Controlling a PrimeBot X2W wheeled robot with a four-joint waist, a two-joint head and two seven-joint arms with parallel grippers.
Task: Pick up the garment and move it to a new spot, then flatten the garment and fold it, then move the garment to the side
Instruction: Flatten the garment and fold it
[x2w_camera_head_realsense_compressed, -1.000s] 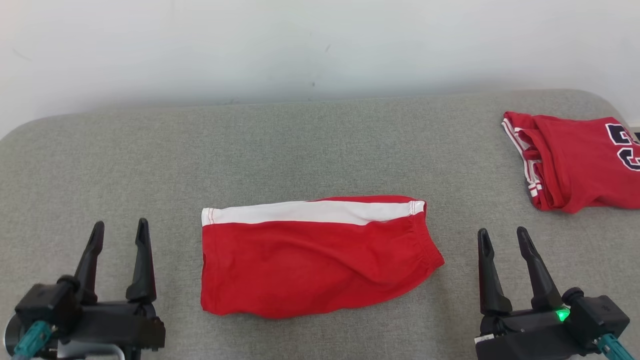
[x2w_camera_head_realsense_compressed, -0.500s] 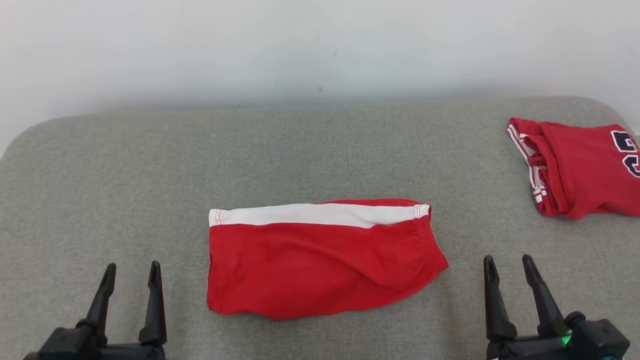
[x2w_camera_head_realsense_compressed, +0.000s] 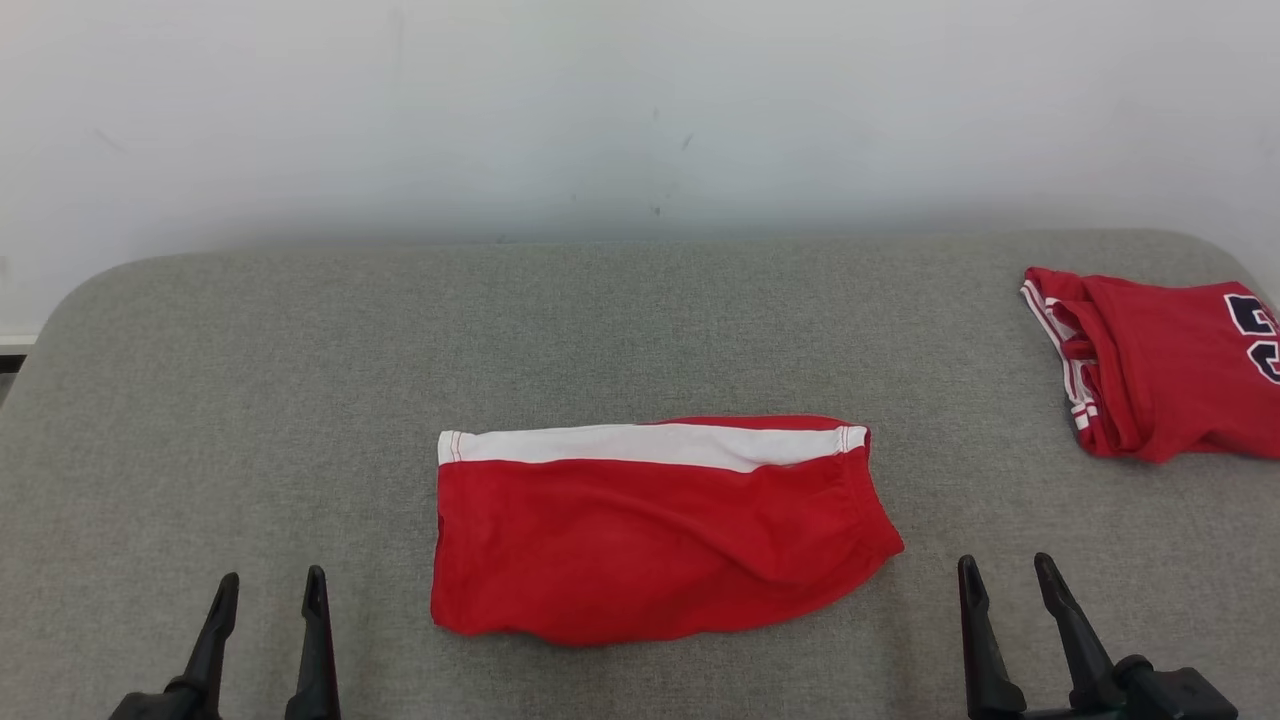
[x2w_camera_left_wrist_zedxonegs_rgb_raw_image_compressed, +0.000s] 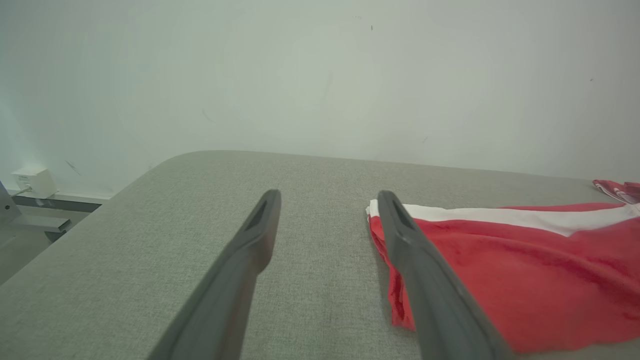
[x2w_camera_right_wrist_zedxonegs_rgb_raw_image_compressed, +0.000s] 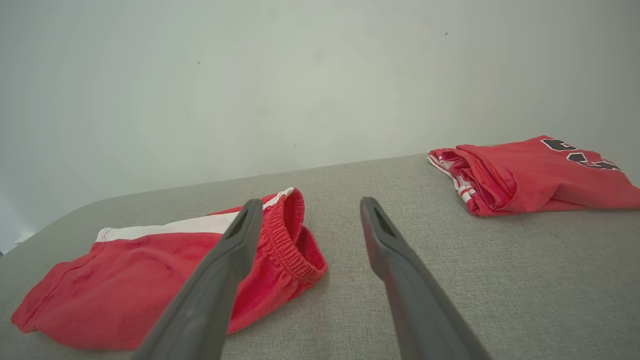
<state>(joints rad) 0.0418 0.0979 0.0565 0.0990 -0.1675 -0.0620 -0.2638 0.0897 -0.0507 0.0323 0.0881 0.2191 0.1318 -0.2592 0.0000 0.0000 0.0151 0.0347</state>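
I will fold the red shorts over toward their leg hem (x2w_camera_head_realsense_compressed: 446, 540), so next I will grab the shorts with my right gripper by their elastic waistband (x2w_camera_head_realsense_compressed: 872, 504).
The garment (x2w_camera_head_realsense_compressed: 655, 530) is a pair of red shorts with a white side stripe, folded flat in the middle of the grey padded surface (x2w_camera_head_realsense_compressed: 300, 380); its elastic waistband points right. My left gripper (x2w_camera_head_realsense_compressed: 270, 585) stands open at the lower left, well clear of the garment's left hem. My right gripper (x2w_camera_head_realsense_compressed: 1005, 572) stands open at the lower right, a short way right of the waistband. In the left wrist view the garment (x2w_camera_left_wrist_zedxonegs_rgb_raw_image_compressed: 515, 270) lies just right of my left gripper (x2w_camera_left_wrist_zedxonegs_rgb_raw_image_compressed: 327, 200). In the right wrist view the garment (x2w_camera_right_wrist_zedxonegs_rgb_raw_image_compressed: 165, 270) lies left of my right gripper (x2w_camera_right_wrist_zedxonegs_rgb_raw_image_compressed: 307, 207).
A second red garment, a jersey (x2w_camera_head_realsense_compressed: 1160, 375) with dark numerals, lies folded at the far right edge of the surface; it also shows as the jersey (x2w_camera_right_wrist_zedxonegs_rgb_raw_image_compressed: 530, 175) in the right wrist view. A pale wall (x2w_camera_head_realsense_compressed: 640, 110) stands behind. A small white box (x2w_camera_left_wrist_zedxonegs_rgb_raw_image_compressed: 32, 181) sits by the wall.
Both grippers have drawn back toward the bottom edge, still open. The head camera has tilted up, so the whole scene sits lower in the picture. The shorts lie as before.
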